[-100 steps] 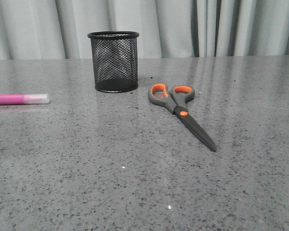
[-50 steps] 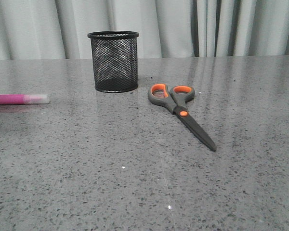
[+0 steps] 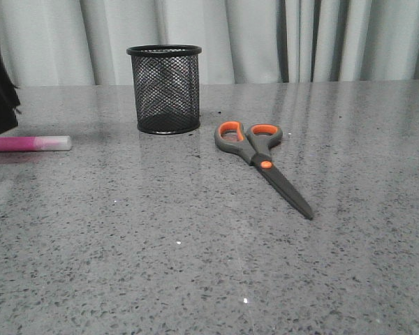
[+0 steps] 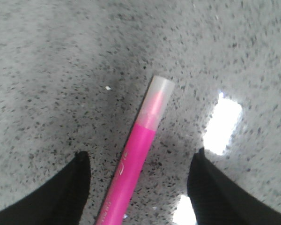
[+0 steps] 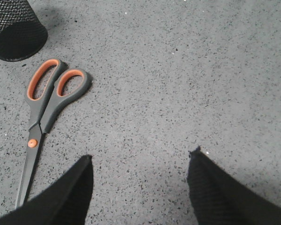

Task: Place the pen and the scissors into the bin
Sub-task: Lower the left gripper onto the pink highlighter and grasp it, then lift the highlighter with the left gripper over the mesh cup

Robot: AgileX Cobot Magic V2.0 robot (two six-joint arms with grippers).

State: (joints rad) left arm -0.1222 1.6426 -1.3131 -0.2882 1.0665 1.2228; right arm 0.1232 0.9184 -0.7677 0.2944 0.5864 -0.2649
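Observation:
My left gripper's fingers stop above the magenta pen (image 3: 24, 144), so the gripper lowers next, before closing on the pen.
The magenta pen (image 3: 24, 144) with a pale cap lies flat at the table's far left. My left gripper (image 3: 0, 105) hangs just above it at the frame's left edge. In the left wrist view the left gripper (image 4: 140, 157) is open and the pen (image 4: 136, 164) lies between its spread fingers, untouched. The scissors (image 3: 262, 162) lie shut on the table, handles toward the black mesh bin (image 3: 165, 88), which stands upright at the back. The right gripper (image 5: 140, 159) is open over bare table; the scissors (image 5: 44, 112) and the bin (image 5: 16, 28) show beside it. It is out of the front view.
The grey speckled table (image 3: 195, 265) ends at a pale curtain (image 3: 300, 38) behind. Bright light reflections (image 4: 222, 126) lie on the table beside the pen.
My left gripper has come into the front view at the left edge, above the pen. The pen, scissors and bin have not moved.

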